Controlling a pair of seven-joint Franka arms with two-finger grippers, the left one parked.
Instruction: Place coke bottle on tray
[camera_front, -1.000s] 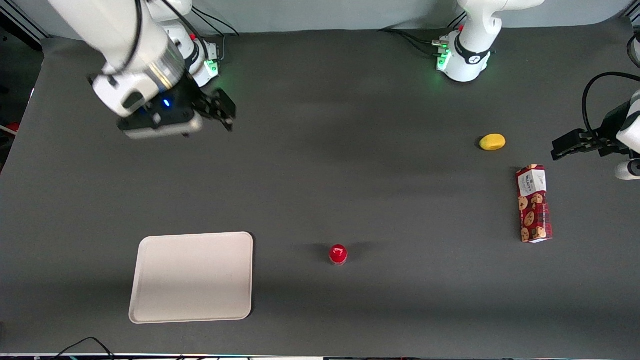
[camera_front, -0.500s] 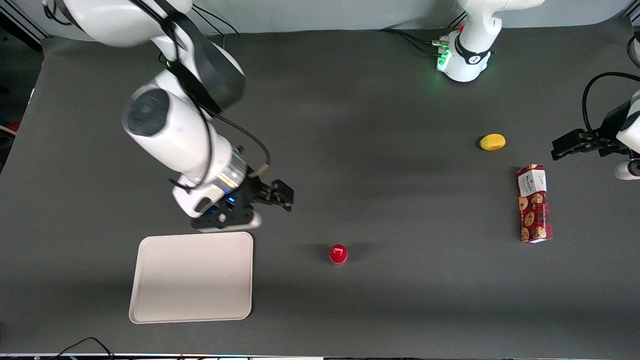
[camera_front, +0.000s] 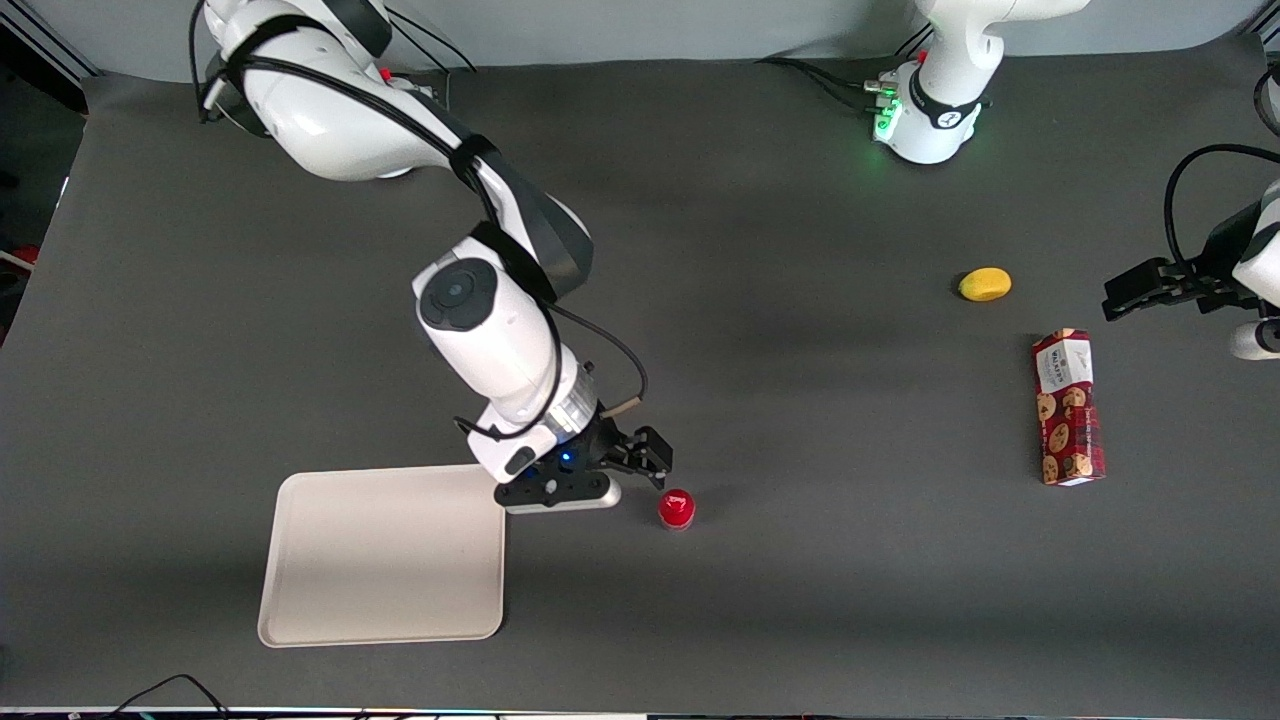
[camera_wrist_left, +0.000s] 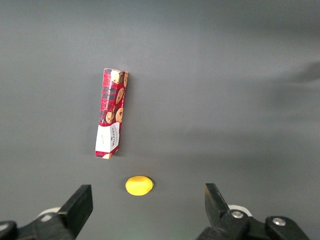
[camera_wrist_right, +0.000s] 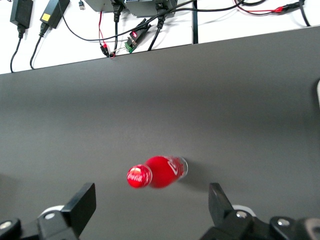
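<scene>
The coke bottle needs to go on the tray (camera_front: 385, 553), so my right gripper will next grab the bottle by its red cap (camera_front: 677, 505).
The coke bottle (camera_front: 677, 508) stands upright on the dark table, seen as a red disc in the front view. In the right wrist view the coke bottle (camera_wrist_right: 156, 172) shows its red cap, white lettering and silvery base. My right gripper (camera_front: 652, 460) is open and empty, well above the bottle and a little farther back. In the right wrist view my gripper (camera_wrist_right: 150, 210) has its jaws wide apart with the bottle just ahead of them. The cream-white tray (camera_front: 385, 553) lies flat toward the working arm's end, beside the gripper's body.
A red cookie box (camera_front: 1068, 406) and a yellow lemon-shaped object (camera_front: 985, 284) lie toward the parked arm's end; both show in the left wrist view, the box (camera_wrist_left: 111, 113) and the yellow object (camera_wrist_left: 139, 185). Cables and chargers (camera_wrist_right: 130, 30) sit past the table edge.
My right arm has swept down from high near its base toward the front camera and toward the bottle. The gripper now hangs well above the bottle. Bottle and tray have not moved.
</scene>
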